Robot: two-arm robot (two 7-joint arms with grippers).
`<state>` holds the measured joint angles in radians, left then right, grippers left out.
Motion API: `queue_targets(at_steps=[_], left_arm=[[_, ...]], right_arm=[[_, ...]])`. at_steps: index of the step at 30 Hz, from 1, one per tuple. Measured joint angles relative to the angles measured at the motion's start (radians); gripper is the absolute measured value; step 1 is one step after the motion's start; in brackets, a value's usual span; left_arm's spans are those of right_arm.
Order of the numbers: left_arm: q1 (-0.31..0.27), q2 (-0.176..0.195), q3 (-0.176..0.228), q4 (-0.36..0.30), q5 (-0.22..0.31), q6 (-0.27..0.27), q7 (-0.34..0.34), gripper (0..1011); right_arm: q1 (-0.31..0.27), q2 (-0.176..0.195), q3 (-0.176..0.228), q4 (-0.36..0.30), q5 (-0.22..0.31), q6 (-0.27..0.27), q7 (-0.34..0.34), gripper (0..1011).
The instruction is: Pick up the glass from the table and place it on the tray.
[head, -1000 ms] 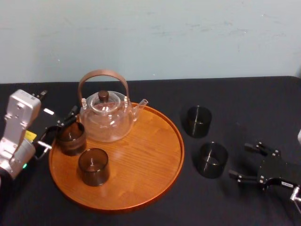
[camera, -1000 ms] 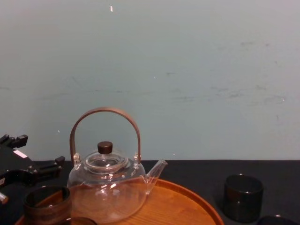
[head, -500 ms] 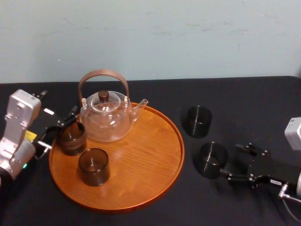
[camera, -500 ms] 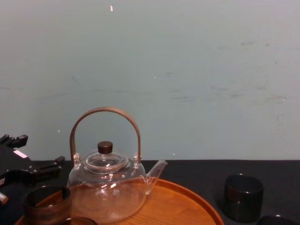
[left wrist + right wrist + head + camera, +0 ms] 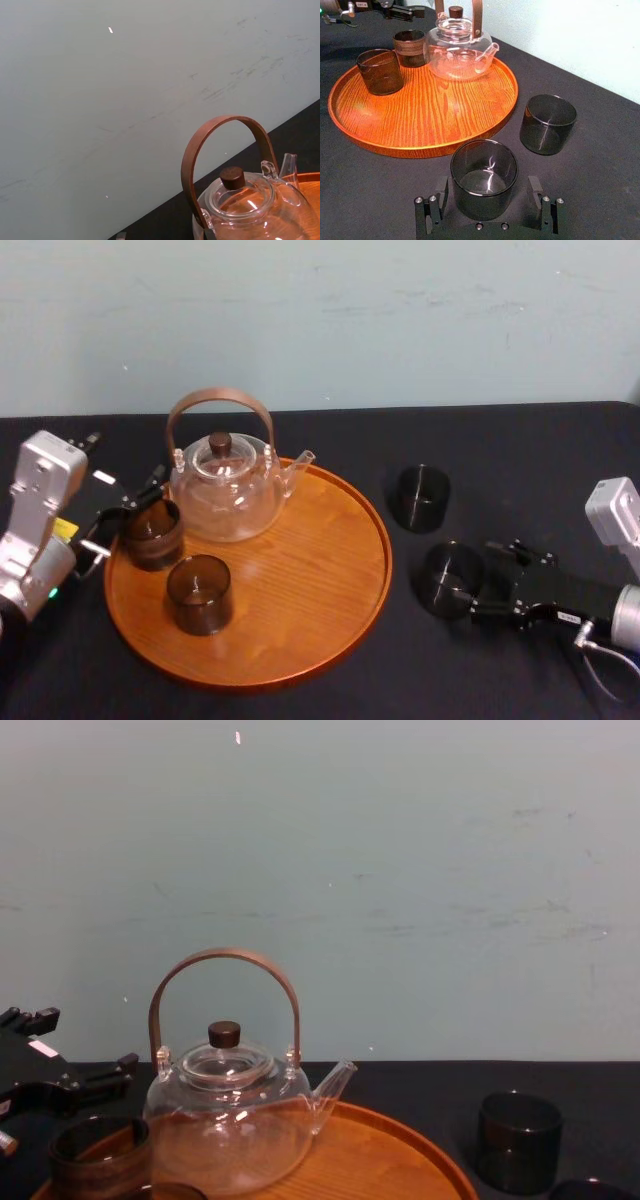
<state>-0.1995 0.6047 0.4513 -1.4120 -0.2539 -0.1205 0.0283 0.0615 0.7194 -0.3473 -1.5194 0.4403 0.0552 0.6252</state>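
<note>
The dark smoky glass should go onto the wooden tray next, so my right gripper should grab the glass by its sides.
A dark smoky glass stands on the black table just right of the round wooden tray. My right gripper is open, low over the cloth, with one finger on each side of this glass and a small gap at both. A second dark glass stands on the table behind it. My left gripper rests open at the tray's left edge, next to a brown glass.
On the tray stand a glass teapot with a brown arched handle and another dark glass near the front left. The tray's right half shows bare wood. A pale wall rises behind the table.
My right gripper has slid left across the cloth until its fingers stand on both sides of the near glass. The left arm and all the glasses have stayed put.
</note>
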Motion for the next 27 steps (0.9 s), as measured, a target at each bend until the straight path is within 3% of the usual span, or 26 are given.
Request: queue_targets(at_steps=[14, 27], left_arm=[[0.000, 0.000, 0.000, 0.000, 0.000, 0.000, 0.000, 1001], [0.000, 0.000, 0.000, 0.000, 0.000, 0.000, 0.000, 1002]], right_arm=[[0.068, -0.030, -0.045, 0.051, -0.006, 0.020, 0.000, 1002], [0.094, -0.036, -0.070, 0.064, -0.013, 0.023, 0.007, 1002]])
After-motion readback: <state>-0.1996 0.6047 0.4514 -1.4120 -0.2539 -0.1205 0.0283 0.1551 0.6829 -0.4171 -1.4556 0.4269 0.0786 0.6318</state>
